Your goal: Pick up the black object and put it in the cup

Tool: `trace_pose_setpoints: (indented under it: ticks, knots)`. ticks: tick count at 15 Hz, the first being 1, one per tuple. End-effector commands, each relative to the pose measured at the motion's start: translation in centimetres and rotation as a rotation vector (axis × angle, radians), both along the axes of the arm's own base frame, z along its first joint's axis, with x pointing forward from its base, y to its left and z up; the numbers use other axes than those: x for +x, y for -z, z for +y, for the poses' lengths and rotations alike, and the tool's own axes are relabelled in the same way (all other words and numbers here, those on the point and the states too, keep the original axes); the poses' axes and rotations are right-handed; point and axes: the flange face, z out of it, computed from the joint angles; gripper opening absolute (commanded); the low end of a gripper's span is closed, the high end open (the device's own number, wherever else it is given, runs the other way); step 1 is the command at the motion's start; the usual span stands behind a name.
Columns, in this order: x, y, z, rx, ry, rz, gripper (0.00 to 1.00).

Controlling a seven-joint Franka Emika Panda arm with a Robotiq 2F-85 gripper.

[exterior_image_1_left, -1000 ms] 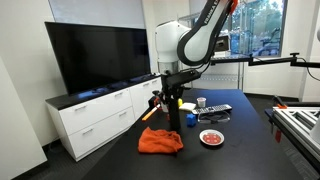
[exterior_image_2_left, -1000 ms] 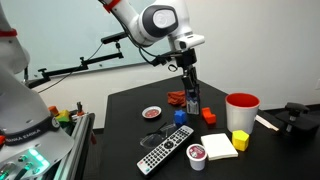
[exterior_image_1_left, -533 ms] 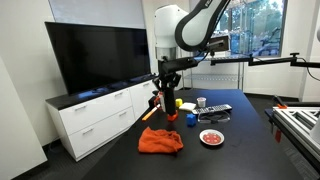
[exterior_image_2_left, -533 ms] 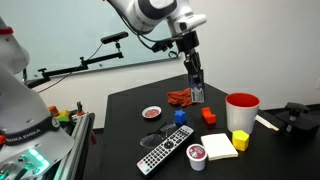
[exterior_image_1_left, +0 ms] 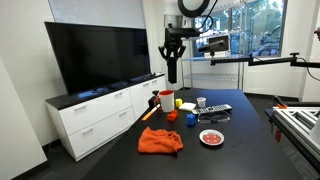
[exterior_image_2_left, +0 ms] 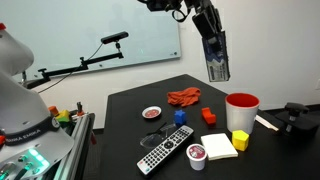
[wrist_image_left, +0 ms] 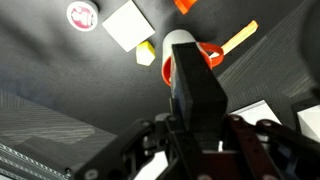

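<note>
The robot should bring the black object over toward the cup before its gripper lets go: the object is high up beside the cup's rim, so it would fall short if the gripper opened now.
My gripper (exterior_image_1_left: 172,52) is shut on the black object (exterior_image_1_left: 172,68), a slim tall black block, and holds it high above the table. In an exterior view the gripper (exterior_image_2_left: 211,40) carries the block (exterior_image_2_left: 217,58) up and a little to the left of the red cup (exterior_image_2_left: 242,108). The cup (exterior_image_1_left: 166,100) stands upright on the table, far below the block. In the wrist view the block (wrist_image_left: 196,85) fills the middle between the gripper's jaws (wrist_image_left: 196,128), and the cup (wrist_image_left: 212,58) shows partly behind it.
On the black table (exterior_image_2_left: 130,140) lie an orange cloth (exterior_image_2_left: 184,97), a small red dish (exterior_image_2_left: 152,113), a remote (exterior_image_2_left: 165,152), a white can (exterior_image_2_left: 197,155), a white block (exterior_image_2_left: 219,146), and yellow (exterior_image_2_left: 240,140), blue (exterior_image_2_left: 180,116) and orange (exterior_image_2_left: 209,115) blocks. A wooden stick (wrist_image_left: 238,40) lies beside the cup.
The gripper has lifted the black object from near the table to high above it and carried it towards the red cup.
</note>
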Motion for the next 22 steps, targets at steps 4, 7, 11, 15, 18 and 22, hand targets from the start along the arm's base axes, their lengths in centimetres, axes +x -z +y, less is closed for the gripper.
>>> trace_pose_setpoints:
  ticks: [4,7,11,15,18,22]
  knots:
    - [1.6,1.7,-2.6,-0.006,0.057,-0.046,0.08]
    - [2.7,3.9,-2.9,-0.005,0.068,-0.054,0.08]
    - [3.6,5.3,-3.8,-0.008,0.092,-0.057,0.08]
    - [4.4,5.5,-4.4,-0.011,0.109,-0.065,0.08]
    - [4.8,5.8,-4.2,-0.009,0.116,-0.069,0.08]
    - [5.2,6.5,-3.5,-0.004,0.113,-0.068,0.08]
